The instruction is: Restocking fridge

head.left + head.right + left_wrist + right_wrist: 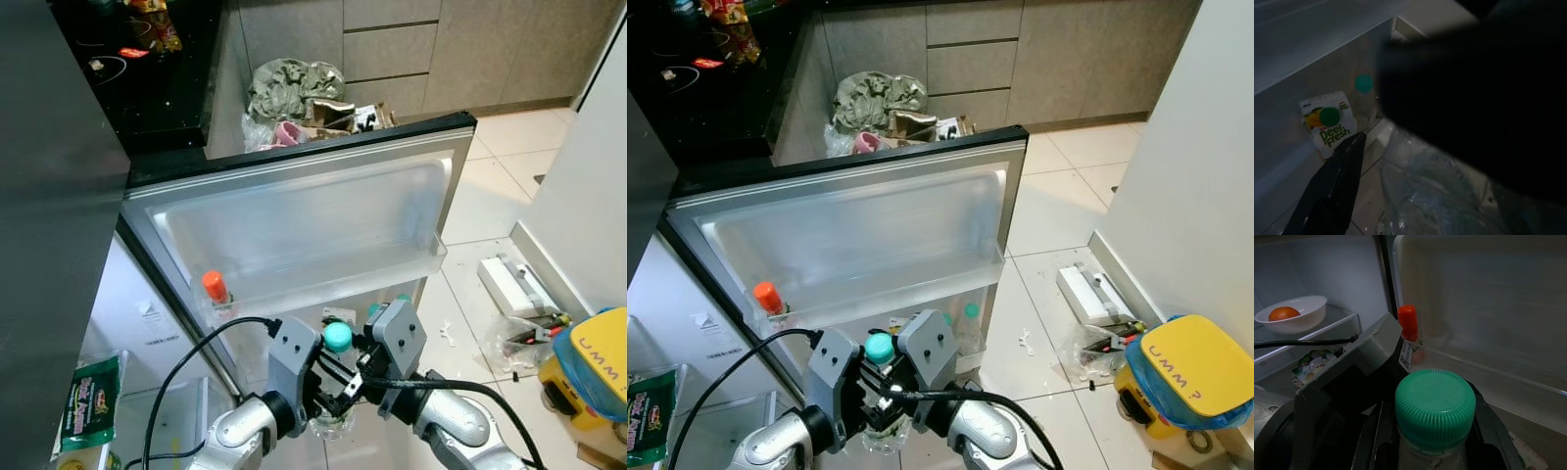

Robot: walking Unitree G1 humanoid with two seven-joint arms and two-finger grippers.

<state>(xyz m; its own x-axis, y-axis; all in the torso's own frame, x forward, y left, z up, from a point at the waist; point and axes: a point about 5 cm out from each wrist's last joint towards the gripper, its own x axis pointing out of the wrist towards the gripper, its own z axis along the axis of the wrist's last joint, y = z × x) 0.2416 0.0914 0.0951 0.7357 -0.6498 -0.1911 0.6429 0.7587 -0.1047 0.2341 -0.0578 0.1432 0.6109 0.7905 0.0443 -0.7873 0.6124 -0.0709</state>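
I should grab the clear plastic bottle with my left gripper by its crumpled body (332,423) (1432,191), because my right gripper's fingers already fill the bottle's neck under the cap.
A clear plastic bottle (333,419) with a teal cap (337,337) hangs upright in front of the open fridge door (294,225), low between my two arms. My right gripper (357,374) is shut on the bottle's neck just under the cap (1435,404), one black finger on each side. My left gripper (323,390) stands open around the crumpled body of the bottle (1440,196); its one visible finger (1334,186) sits a little apart from the plastic.
The lower door shelf holds a Peel Fresh carton (1327,125) and a teal-capped bottle (970,311), and the shelf above it an orange-capped bottle (216,291). A bowl with an orange (1293,316) sits inside the fridge. A white box (509,284) and a yellow tub (598,367) lie on the floor to the right.
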